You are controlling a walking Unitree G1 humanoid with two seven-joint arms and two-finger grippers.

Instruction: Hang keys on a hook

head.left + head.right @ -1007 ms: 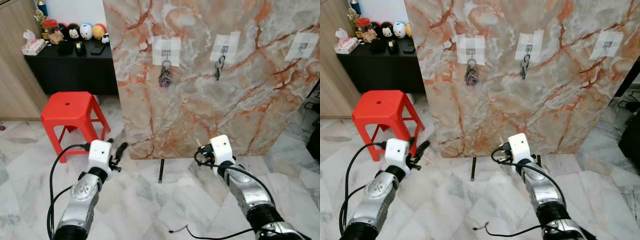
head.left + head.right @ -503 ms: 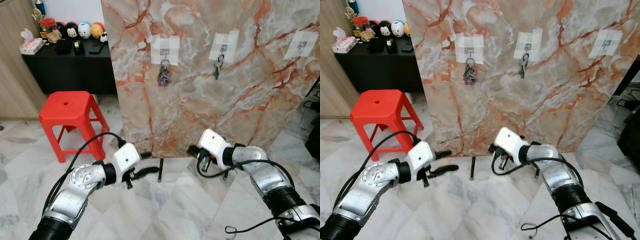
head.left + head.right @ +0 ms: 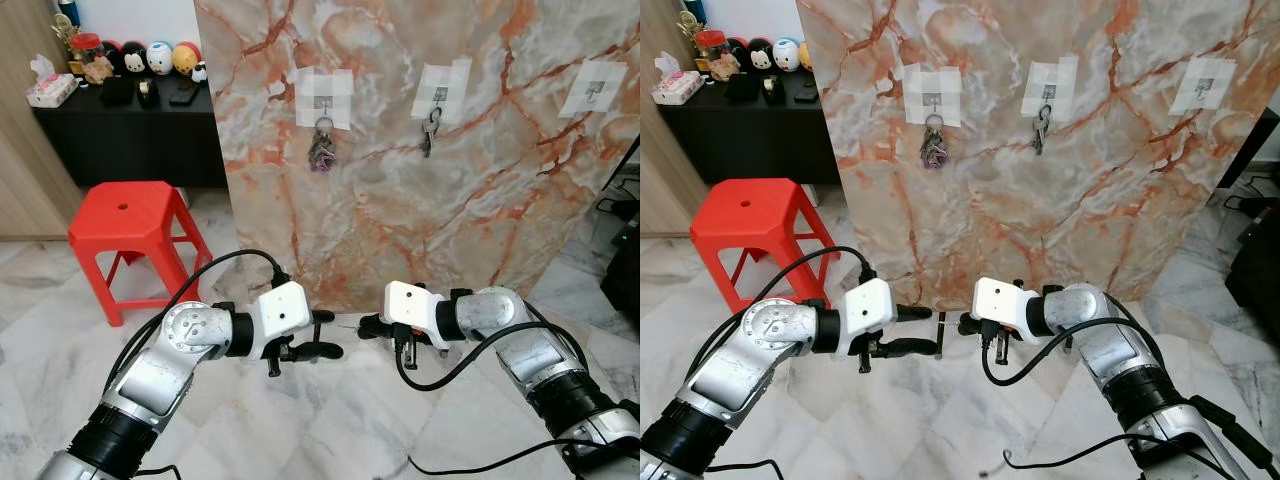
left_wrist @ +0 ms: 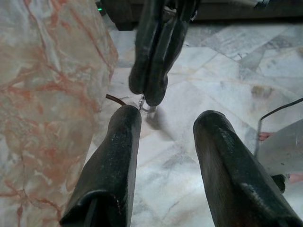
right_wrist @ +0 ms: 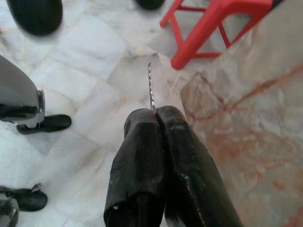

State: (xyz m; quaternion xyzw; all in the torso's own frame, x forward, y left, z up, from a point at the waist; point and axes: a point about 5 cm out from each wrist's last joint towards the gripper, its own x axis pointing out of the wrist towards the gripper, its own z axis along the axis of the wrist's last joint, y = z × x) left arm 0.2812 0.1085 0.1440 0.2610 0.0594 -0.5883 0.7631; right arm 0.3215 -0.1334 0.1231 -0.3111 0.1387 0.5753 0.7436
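Observation:
I need to take hold of the small silver key by its protruding end (image 4: 142,102) with my left gripper next, because the closed fingers of my right gripper cover the rest.
My right gripper (image 3: 368,325) is shut on a thin metal key (image 5: 150,86) that sticks out past its fingertips. It is held low in front of the marble board (image 3: 500,230). My left gripper (image 3: 326,334) is open and points at it, tip to tip, a small gap apart. In the left wrist view the shut right fingers (image 4: 154,71) hang just beyond my open fingers. On the board, the left hook (image 3: 323,97) carries a key bunch (image 3: 320,152). The middle hook (image 3: 438,95) carries keys (image 3: 428,135). The right hook (image 3: 592,92) is bare.
A red plastic stool (image 3: 125,215) stands left of the board. Behind it is a black cabinet (image 3: 130,135) with toys on top. The board's black stand leg (image 3: 940,332) rests on the marble floor near my grippers. Cables loop from both wrists.
Both arms have swung inward from either side. The grippers now meet tip to tip low in front of the board. The camera has shifted slightly.

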